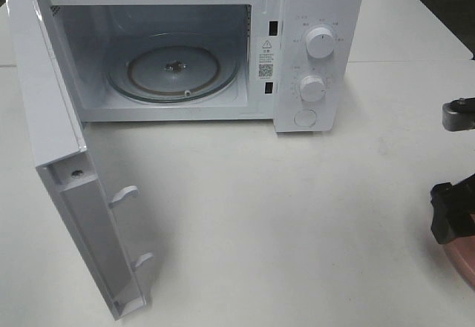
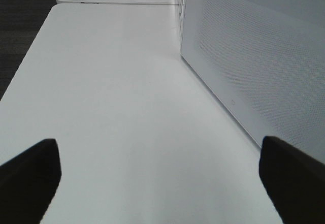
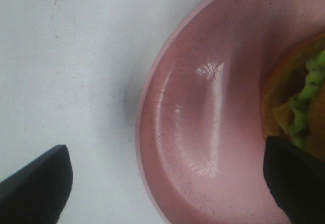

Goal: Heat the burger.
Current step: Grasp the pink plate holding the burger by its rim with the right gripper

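The burger point(image 3: 299, 97) sits loose on the pink plate, so my right gripper will next pick up the plate by its bare rim point(image 3: 144, 127) and keep the plate level.
The burger point(image 3: 299, 97) shows only in the right wrist view, as an orange-brown edge with green lettuce, lying on a pink plate point(image 3: 203, 122). My right gripper point(image 3: 165, 150) is open above the plate's rim. One finger is over the table and the other finger point(image 3: 294, 178) is over the plate beside the burger, with nothing held between them. In the exterior high view the right gripper point(image 1: 453, 212) is at the far right edge over the plate point(image 1: 460, 262), and the burger is out of frame there. My left gripper point(image 2: 157, 148) is open over bare table.
A white microwave point(image 1: 319, 53) stands at the back with its door point(image 1: 67, 156) swung wide open to the front left. A glass turntable point(image 1: 174, 71) lies inside. The left wrist view shows a white perforated microwave panel point(image 2: 254, 56) close beside the left gripper.
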Action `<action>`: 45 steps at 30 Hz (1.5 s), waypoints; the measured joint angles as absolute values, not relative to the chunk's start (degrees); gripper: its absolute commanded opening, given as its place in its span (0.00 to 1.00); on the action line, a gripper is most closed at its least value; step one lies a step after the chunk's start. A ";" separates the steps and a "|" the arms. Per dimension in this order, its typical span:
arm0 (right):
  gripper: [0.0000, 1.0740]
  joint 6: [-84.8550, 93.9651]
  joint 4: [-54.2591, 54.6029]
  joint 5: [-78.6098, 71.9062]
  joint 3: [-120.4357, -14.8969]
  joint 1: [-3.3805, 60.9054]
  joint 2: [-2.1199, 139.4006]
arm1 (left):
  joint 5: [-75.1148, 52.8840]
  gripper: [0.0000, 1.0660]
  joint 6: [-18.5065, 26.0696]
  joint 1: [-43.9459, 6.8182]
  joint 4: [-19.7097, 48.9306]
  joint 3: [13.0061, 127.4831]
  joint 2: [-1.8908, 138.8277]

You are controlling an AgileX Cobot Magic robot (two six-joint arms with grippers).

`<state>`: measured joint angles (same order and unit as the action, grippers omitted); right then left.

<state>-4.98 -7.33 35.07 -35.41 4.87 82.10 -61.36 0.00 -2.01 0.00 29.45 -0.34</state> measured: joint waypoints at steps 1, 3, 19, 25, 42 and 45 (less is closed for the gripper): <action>0.89 -4.98 -7.33 35.07 -35.41 4.87 82.10 | -61.36 0.92 0.00 -2.01 0.00 29.45 -0.34; 0.89 -5.21 -7.56 34.26 -35.41 4.87 83.77 | -61.36 0.92 0.00 -2.01 0.00 29.45 -0.34; 0.84 -7.96 -9.63 25.90 -35.35 4.18 95.00 | -61.36 0.92 0.00 -2.01 0.00 29.45 -0.34; 0.82 -7.96 -10.14 24.29 -35.41 4.18 98.15 | -61.36 0.92 0.00 -2.01 0.00 29.45 -0.34; 0.42 -10.03 -11.69 21.94 -35.41 4.18 98.61 | -61.36 0.92 0.00 -2.01 0.00 29.45 -0.34; 0.34 -10.54 -11.75 21.94 -35.47 4.18 98.61 | -61.36 0.92 0.00 -2.01 0.00 29.45 -0.34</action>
<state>-10.54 -11.75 21.94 -35.47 4.18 98.61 -61.36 0.00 -2.01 0.00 29.45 -0.34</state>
